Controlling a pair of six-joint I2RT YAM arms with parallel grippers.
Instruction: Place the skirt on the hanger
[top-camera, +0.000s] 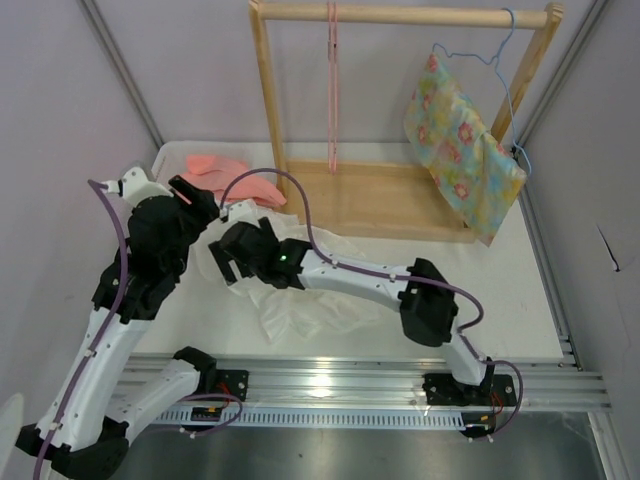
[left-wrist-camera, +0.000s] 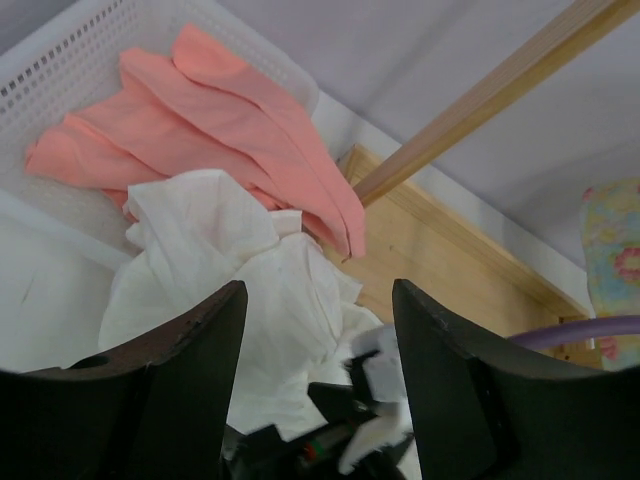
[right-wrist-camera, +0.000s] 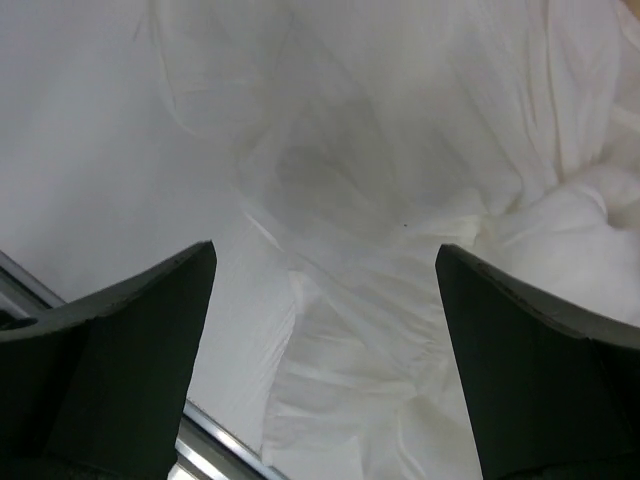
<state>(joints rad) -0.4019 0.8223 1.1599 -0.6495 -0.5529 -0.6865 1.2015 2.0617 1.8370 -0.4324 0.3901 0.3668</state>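
I need to spread the white skirt (top-camera: 312, 306) flat for the hanger, so my right gripper should next take hold of the skirt by its edge near the basket.
The white skirt (top-camera: 312, 306) lies crumpled on the table, running from the basket to the front edge. My left gripper (top-camera: 198, 200) is open and hangs over its far end; in the left wrist view (left-wrist-camera: 318, 295) the skirt (left-wrist-camera: 230, 260) shows between the spread fingers. My right gripper (top-camera: 228, 262) is open just above the skirt; in the right wrist view (right-wrist-camera: 325, 252) the ruffled fabric (right-wrist-camera: 400, 200) fills the gap, untouched. The pink hanger (top-camera: 332, 90) hangs edge-on from the wooden rack's top bar.
Salmon-pink clothes (top-camera: 225, 172) lie in a white basket (left-wrist-camera: 60, 70) at the back left. The wooden rack (top-camera: 380, 205) stands at the back, with a yellow floral cloth (top-camera: 460, 150) on a light blue hanger (top-camera: 495, 60). A metal rail (top-camera: 380, 385) runs along the front.
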